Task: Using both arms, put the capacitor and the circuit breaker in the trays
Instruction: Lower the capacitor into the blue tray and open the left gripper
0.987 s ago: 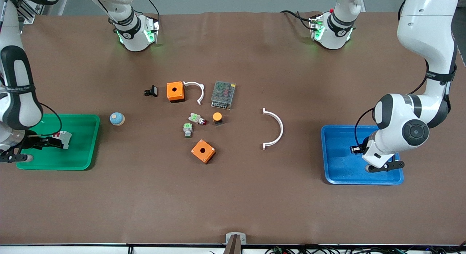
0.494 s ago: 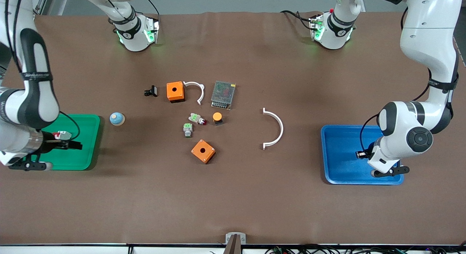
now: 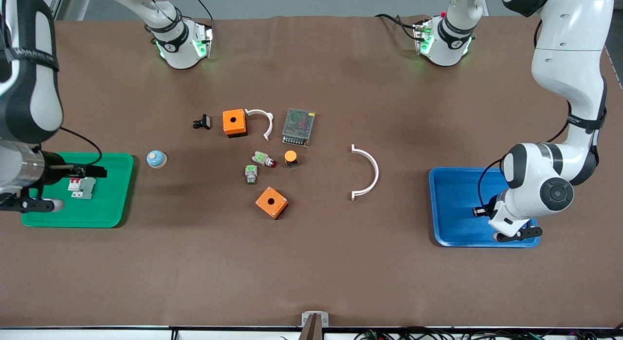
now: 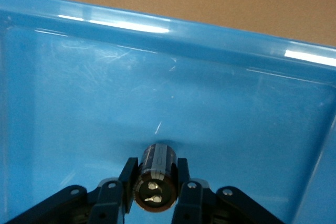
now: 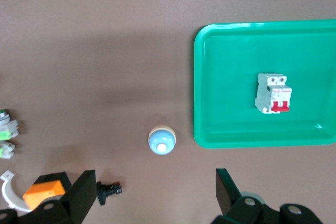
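Note:
In the left wrist view the capacitor (image 4: 156, 177) sits low on the blue tray's bottom inside the blue tray's rim, so my left gripper now opens.
The circuit breaker (image 3: 81, 188), a white-grey block with red levers, lies free in the green tray (image 3: 117, 203) at the right arm's end of the table. It also shows in the right wrist view (image 5: 273, 93). My right gripper (image 3: 100, 172) is open and empty, up over that tray's edge; its fingers (image 5: 227, 192) stand wide apart. My left gripper (image 3: 479, 212) is low inside the blue tray (image 3: 452, 184) and shut on the capacitor (image 4: 156, 177), a dark stubby cylinder held between its fingers (image 4: 127, 182). I cannot tell whether the capacitor touches the tray floor (image 4: 105, 87).
A blue-white dome knob (image 3: 156, 159) sits beside the green tray. Mid-table lie two orange boxes (image 3: 234, 122) (image 3: 271, 202), two white arcs (image 3: 263, 121) (image 3: 367, 172), a mesh-covered unit (image 3: 298, 126), green push buttons (image 3: 250, 173), an orange-capped button (image 3: 290, 157) and a black clip (image 3: 202, 122).
My right gripper has risen away from the circuit breaker, which lies in the green tray. My left gripper has barely moved, still holding the capacitor.

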`<state>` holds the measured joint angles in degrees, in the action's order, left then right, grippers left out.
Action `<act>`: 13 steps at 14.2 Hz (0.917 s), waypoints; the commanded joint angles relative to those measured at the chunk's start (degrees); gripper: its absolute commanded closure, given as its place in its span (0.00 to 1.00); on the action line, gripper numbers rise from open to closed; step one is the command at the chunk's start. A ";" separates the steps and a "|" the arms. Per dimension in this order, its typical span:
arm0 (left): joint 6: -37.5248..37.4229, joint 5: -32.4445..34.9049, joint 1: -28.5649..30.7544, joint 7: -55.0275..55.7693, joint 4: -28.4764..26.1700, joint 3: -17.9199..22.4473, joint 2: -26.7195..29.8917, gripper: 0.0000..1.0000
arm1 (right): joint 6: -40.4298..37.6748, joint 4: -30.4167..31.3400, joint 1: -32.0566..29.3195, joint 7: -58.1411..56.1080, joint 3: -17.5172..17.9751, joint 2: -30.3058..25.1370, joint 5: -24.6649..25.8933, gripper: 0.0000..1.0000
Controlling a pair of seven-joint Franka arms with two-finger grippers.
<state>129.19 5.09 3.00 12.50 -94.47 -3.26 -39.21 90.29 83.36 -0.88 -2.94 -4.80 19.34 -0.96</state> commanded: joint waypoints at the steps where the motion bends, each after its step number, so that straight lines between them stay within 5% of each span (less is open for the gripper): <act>1: 0.01 -2.10 0.17 -0.63 1.13 -0.26 -0.60 0.78 | -2.21 0.49 0.35 0.57 -0.12 -3.78 0.78 0.00; 7: 0.01 -2.72 0.43 -0.63 0.52 -0.34 -0.78 0.73 | -5.65 -3.90 0.26 0.04 -0.21 -4.23 0.87 0.00; 8: 0.01 -2.72 0.43 -0.63 0.52 -0.43 -0.69 0.64 | -5.48 -5.29 0.44 0.21 -0.21 -3.96 1.04 0.00; 10: -0.51 -2.90 0.26 -0.63 0.52 -0.43 -0.17 0.10 | -5.65 -6.71 0.27 0.30 -0.21 -3.87 0.96 0.00; 11: -1.21 -3.07 0.00 -0.54 0.35 -0.43 1.14 0.00 | -5.56 -6.71 0.35 0.39 -0.21 -3.87 0.96 0.00; 13: -6.63 -2.98 -0.01 -0.63 -0.01 -0.43 5.17 0.00 | -5.65 -6.71 0.35 -0.05 -0.12 -3.87 0.61 0.00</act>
<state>127.70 3.09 2.95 12.50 -93.99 -3.52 -38.66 85.66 77.90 -0.85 -2.96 -4.83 15.05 -0.93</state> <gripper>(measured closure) 0.383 0.000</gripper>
